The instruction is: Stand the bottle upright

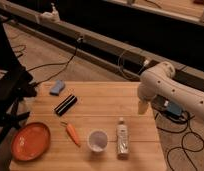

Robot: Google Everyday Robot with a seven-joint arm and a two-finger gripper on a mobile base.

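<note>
My gripper grabs the bottle by its white end with the cap (122,123) next, to set the bottle upright on the wooden table.
The bottle (123,140), slim and pale with a white cap, lies on its side on the wooden table (107,102) near the front right, its cap pointing away from me. My gripper (142,106) hangs at the end of the white arm over the table's right edge. It is behind and to the right of the bottle, well apart from it, open with nothing in it.
A white cup (97,140) stands just left of the bottle, with a carrot (72,132) beyond it. An orange plate (30,141) sits at the front left. A black bar (65,104) and a blue sponge (57,88) lie at the back left. Cables run across the floor.
</note>
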